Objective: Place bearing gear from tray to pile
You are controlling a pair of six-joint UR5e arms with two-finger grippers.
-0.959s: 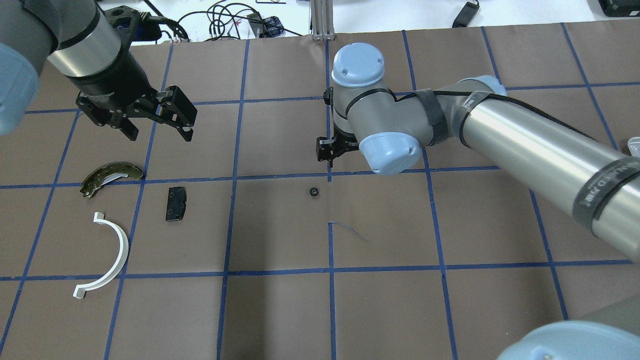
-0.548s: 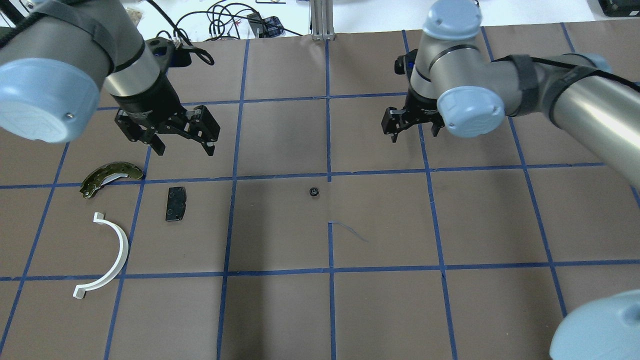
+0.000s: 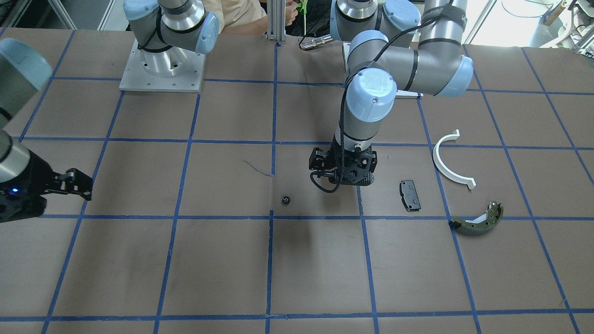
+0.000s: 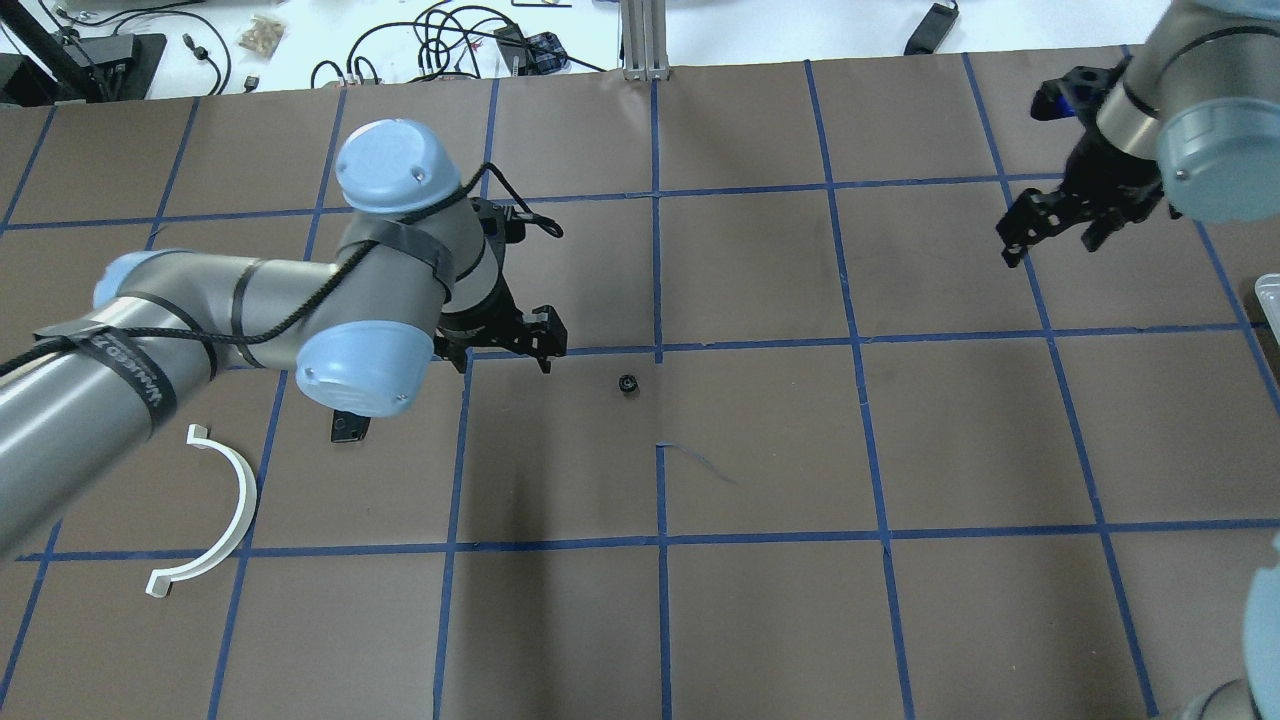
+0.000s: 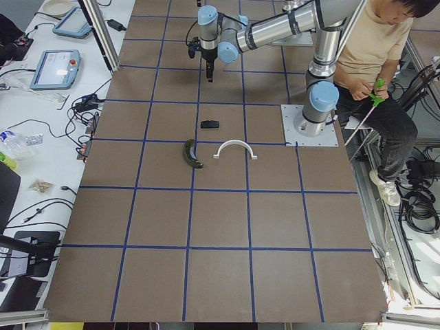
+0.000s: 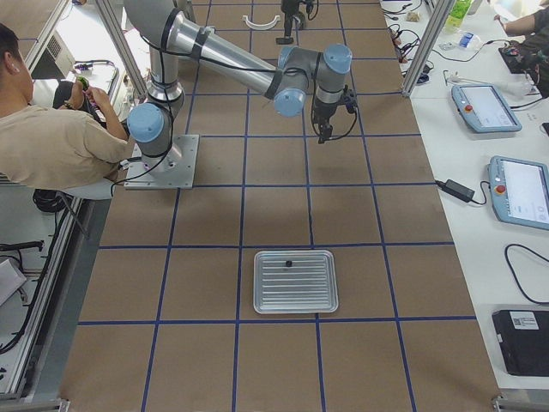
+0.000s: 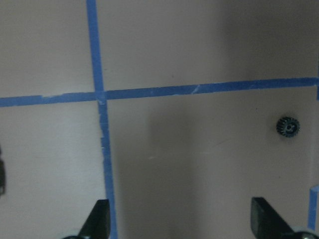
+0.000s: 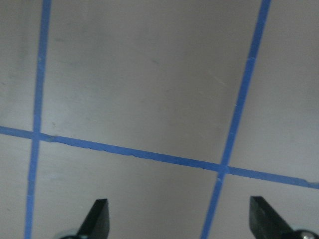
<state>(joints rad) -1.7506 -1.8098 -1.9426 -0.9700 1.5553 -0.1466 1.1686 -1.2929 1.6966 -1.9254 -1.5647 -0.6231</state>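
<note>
I should next grab the small black bearing gear by its toothed rim (image 3: 286, 200) (image 7: 287, 126) with my left gripper, so that I can add the gear to the pile.
A small black bearing gear (image 4: 627, 384) lies on the brown mat near the centre; it also shows in the front view (image 3: 286, 200) and at the right edge of the left wrist view (image 7: 287, 126). My left gripper (image 4: 505, 350) hangs open and empty just left of it, pointing down. The pile lies further left: a white half-ring (image 4: 225, 505), a black brake pad (image 3: 410, 195) and an olive brake shoe (image 3: 478, 222), which my arm hides in the overhead view. My right gripper (image 4: 1050, 245) is open and empty at the far right.
A metal tray (image 6: 295, 281) with another small gear (image 6: 289, 263) sits at the table's right end; its corner (image 4: 1268, 295) shows in the overhead view. Blue tape lines grid the mat. An operator sits behind the robot base.
My left arm has swung right from above the brake shoe to just beside the gear. My right arm has drawn back from the centre to the far right. The gear has not moved.
</note>
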